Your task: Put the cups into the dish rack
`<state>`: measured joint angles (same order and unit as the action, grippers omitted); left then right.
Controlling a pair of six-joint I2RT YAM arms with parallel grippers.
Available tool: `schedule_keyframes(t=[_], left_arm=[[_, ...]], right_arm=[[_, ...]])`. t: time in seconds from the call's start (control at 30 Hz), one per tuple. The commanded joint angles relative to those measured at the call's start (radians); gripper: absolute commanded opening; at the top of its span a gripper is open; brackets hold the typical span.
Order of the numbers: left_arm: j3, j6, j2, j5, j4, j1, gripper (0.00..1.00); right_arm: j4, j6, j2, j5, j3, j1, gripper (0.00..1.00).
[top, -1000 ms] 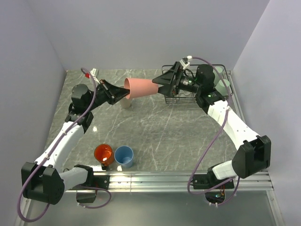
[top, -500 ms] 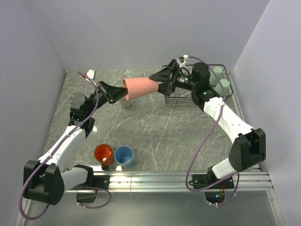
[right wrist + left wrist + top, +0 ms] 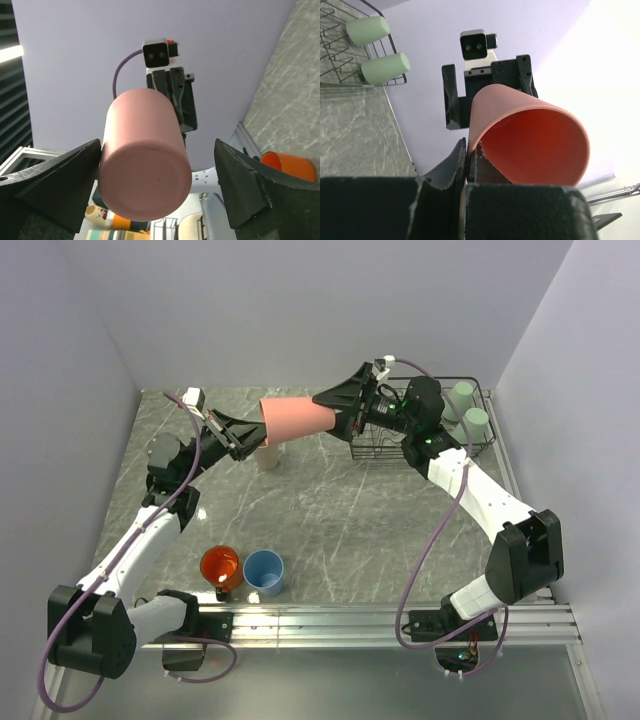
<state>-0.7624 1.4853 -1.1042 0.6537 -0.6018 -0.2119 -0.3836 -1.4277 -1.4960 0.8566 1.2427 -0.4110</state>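
My right gripper is ready to close on the salmon pink cup, since its fingers reach past the cup's base, on either side of the cup's lower part.
My left gripper (image 3: pixel 258 437) is shut on the rim of the salmon pink cup (image 3: pixel 297 420) and holds it on its side in the air, base pointing right. In the left wrist view my fingers (image 3: pixel 455 165) pinch the cup's wall (image 3: pixel 530 140). My right gripper (image 3: pixel 345 415) is open, one jaw on each side of the cup's base (image 3: pixel 145 185); the left finger (image 3: pixel 55 185) is close to it, the right finger (image 3: pixel 250 185) stands apart. Two pale green cups (image 3: pixel 461 395) (image 3: pixel 476 422) sit in the black dish rack (image 3: pixel 392 452).
A beige cup (image 3: pixel 268 459) stands on the table under the held cup. The orange mug (image 3: pixel 219 565) and the light blue cup (image 3: pixel 264 571) stand near the front edge by the left arm's base. Walls close in the table at the back and sides.
My left gripper has lifted the pink cup a little up and to the left. My right gripper has followed to the left and now straddles the cup's base.
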Motion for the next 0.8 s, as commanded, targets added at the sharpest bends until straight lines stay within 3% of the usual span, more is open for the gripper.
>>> schedule_keyframes(t=[0.0,0.1,0.13,0.2,0.23,0.4,0.43,0.47,0.53,0.6,0.67,0.77], left_arm=[[-0.024,0.032,0.018,-0.061,-0.069,-0.001,0.0],[-0.041,0.0,0.017,-0.081,-0.026,-0.001,0.0],[-0.043,-0.005,0.018,-0.088,-0.02,-0.003,0.0],[-0.044,-0.017,0.018,-0.097,-0.006,-0.004,0.0],[-0.04,-0.016,0.017,-0.095,-0.009,-0.006,0.0],[-0.018,-0.007,0.007,-0.078,-0.027,-0.011,0.0],[-0.024,-0.02,0.003,-0.065,-0.001,-0.011,0.0],[-0.031,-0.028,-0.002,-0.054,0.02,-0.011,0.05],[-0.06,-0.077,-0.008,-0.019,0.074,-0.011,0.46],[-0.092,-0.182,0.007,-0.026,0.248,-0.009,0.62],[-0.104,-0.27,0.047,-0.058,0.43,-0.009,0.74],[-0.126,-0.399,0.096,-0.121,0.595,-0.007,0.79]], right_arm=[[-0.066,-0.033,-0.001,0.018,0.043,-0.026,0.98],[-0.093,-0.068,-0.012,0.015,0.058,-0.032,0.88],[-0.103,-0.074,-0.015,0.015,0.06,-0.031,0.73],[-0.1,-0.073,-0.018,0.013,0.07,-0.028,0.63],[-0.094,-0.068,-0.018,0.013,0.073,-0.032,0.51],[-0.052,-0.039,-0.024,0.012,0.083,-0.032,0.25],[-0.052,-0.037,-0.027,0.015,0.087,-0.029,0.15],[-0.049,-0.034,-0.029,0.019,0.087,-0.025,0.1],[0.003,0.009,-0.032,0.024,0.121,-0.009,0.0],[0.184,0.143,-0.039,0.015,0.211,0.029,0.0],[0.332,0.248,-0.053,-0.02,0.341,0.087,0.0],[0.643,0.427,-0.104,-0.089,0.504,0.184,0.0]])
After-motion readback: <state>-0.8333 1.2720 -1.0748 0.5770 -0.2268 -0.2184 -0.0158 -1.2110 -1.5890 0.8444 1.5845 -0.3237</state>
